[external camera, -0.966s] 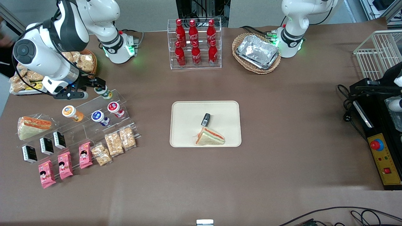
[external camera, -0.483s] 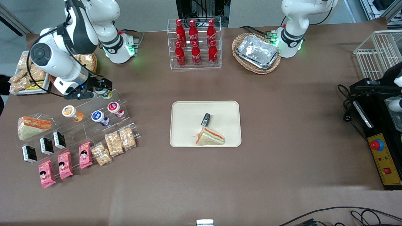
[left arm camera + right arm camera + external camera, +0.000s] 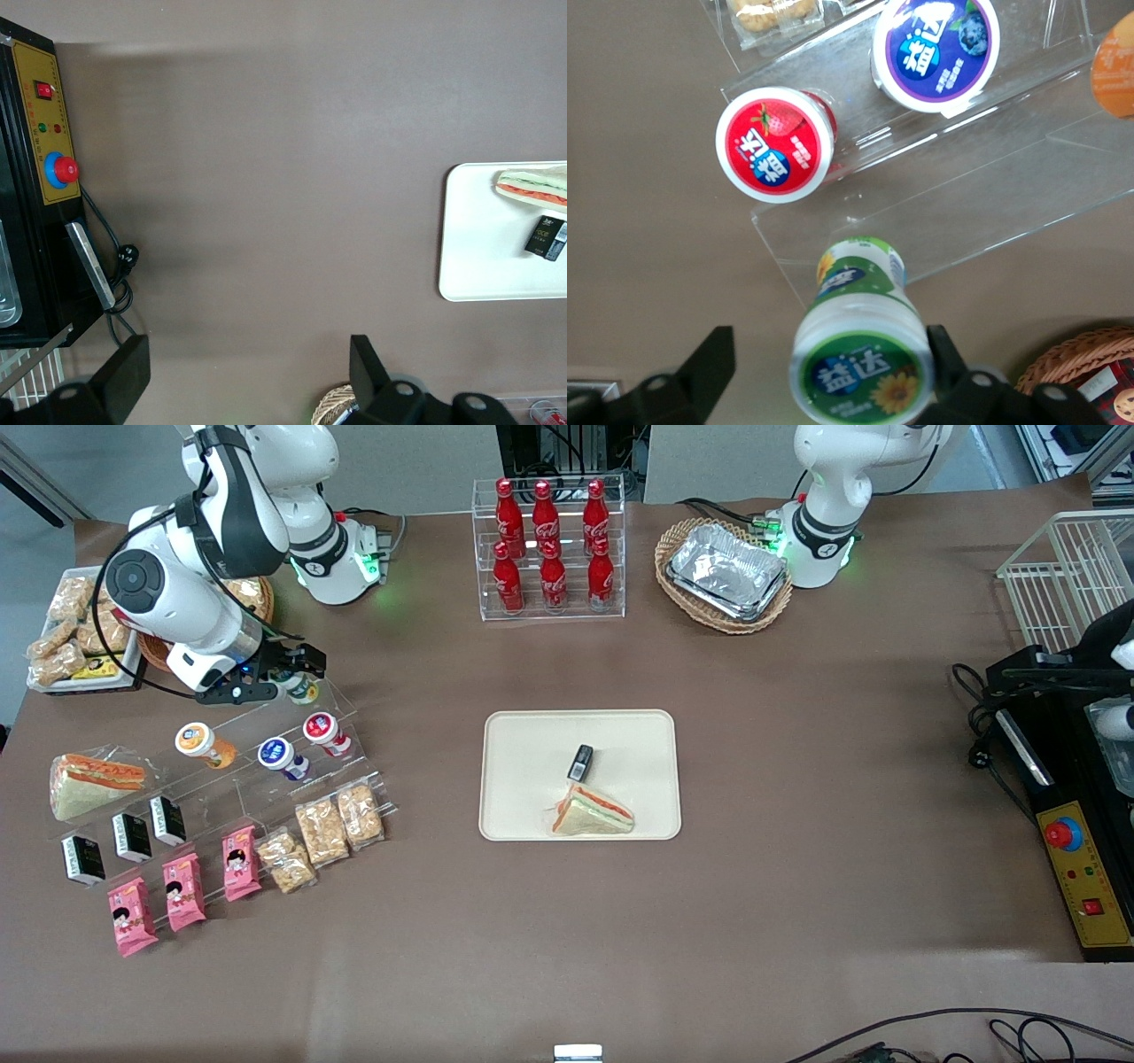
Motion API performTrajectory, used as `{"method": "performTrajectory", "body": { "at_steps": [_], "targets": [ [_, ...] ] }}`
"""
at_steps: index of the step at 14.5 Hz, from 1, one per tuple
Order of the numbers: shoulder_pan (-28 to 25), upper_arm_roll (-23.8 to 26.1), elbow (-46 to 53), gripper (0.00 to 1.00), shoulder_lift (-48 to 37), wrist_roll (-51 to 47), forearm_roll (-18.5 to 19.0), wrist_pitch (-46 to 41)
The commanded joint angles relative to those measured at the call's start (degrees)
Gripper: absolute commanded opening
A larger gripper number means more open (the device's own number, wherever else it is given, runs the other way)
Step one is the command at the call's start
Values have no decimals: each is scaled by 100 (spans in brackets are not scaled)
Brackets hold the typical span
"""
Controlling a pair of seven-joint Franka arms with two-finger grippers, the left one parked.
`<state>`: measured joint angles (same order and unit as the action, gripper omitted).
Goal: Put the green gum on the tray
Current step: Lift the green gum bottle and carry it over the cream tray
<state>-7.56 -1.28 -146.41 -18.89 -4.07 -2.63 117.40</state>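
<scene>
The green gum has to go on the tray [image 3: 532,735], so the gripper should next grab the bottle by its lid [image 3: 291,681].
The green gum [image 3: 303,688] [image 3: 864,372] lies on the top step of a clear acrylic stand [image 3: 266,779] toward the working arm's end of the table, its green-marked white lid facing the wrist camera. My gripper [image 3: 295,676] [image 3: 828,347] is open and straddles the bottle: one finger [image 3: 946,359] is against its side, the other finger [image 3: 713,359] stands a gap away. The cream tray [image 3: 532,735] [image 3: 478,257] lies mid-table, well away from the gripper, with a sandwich [image 3: 592,813] and a small black packet [image 3: 580,762] on it.
On the stand's lower step, nearer the front camera, lie red-lid [image 3: 323,731] [image 3: 775,144], blue-lid [image 3: 279,755] [image 3: 935,49] and orange-lid [image 3: 199,742] bottles. Snack packets [image 3: 328,828] and pink packs [image 3: 182,890] sit lower. A cola bottle rack [image 3: 549,549] and a foil-tray basket [image 3: 725,574] stand farther back.
The working arm has moved slightly right and down at the stand, and the gripper has closed in around the green gum. The bottle still lies on the top step.
</scene>
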Motion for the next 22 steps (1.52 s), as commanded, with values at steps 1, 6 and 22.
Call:
{"method": "performTrajectory", "body": {
  "at_steps": [1, 6, 22],
  "targets": [
    [-26, -21, -116, 53, -185, -23, 78, 20],
    [-17, -65, -37, 29, -168, -6, 87, 11],
    [-26, -30, 3397, 28, 535, 21, -210, -3011]
  ]
}}
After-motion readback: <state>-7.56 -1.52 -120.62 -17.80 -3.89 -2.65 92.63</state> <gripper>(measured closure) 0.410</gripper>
